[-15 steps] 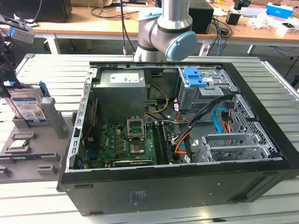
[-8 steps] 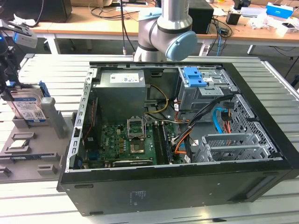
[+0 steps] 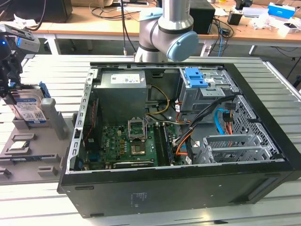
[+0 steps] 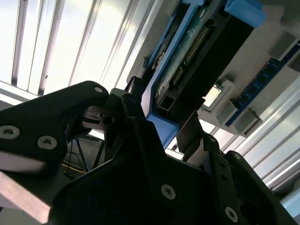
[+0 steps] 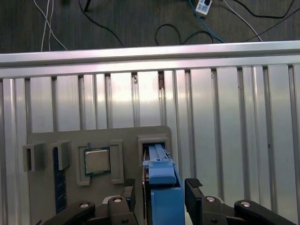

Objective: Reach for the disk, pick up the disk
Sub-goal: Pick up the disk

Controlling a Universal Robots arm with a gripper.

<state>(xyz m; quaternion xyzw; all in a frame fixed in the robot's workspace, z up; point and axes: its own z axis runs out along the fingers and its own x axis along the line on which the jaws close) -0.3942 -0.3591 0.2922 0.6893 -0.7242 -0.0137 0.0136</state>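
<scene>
The disk's blue bracket is between my gripper's fingers, so my gripper should close on the bracket.
The disk (image 3: 29, 110), a silver hard drive with a white-and-blue label and a blue bracket, stands on edge in a slot of the grey holder (image 3: 55, 123) at the exterior view's left. My gripper (image 3: 10, 92) hangs over its top edge. In the first wrist view the black fingers (image 5: 194, 187) sit close on either side of the disk's blue bracket (image 5: 163, 187), with a thin gap on one side. The second wrist view has the disk (image 4: 187, 61) running between the fingers (image 4: 190, 136). The gripper (image 5: 161, 192) looks open around the disk.
A small square chip (image 5: 97, 161) lies in a recess of the holder beside the disk's slot. An open black computer case (image 3: 178, 188) with a blue latch (image 3: 195, 77) on its drive cage lies on the ribbed metal table (image 5: 225, 117). Desks with cables stand behind.
</scene>
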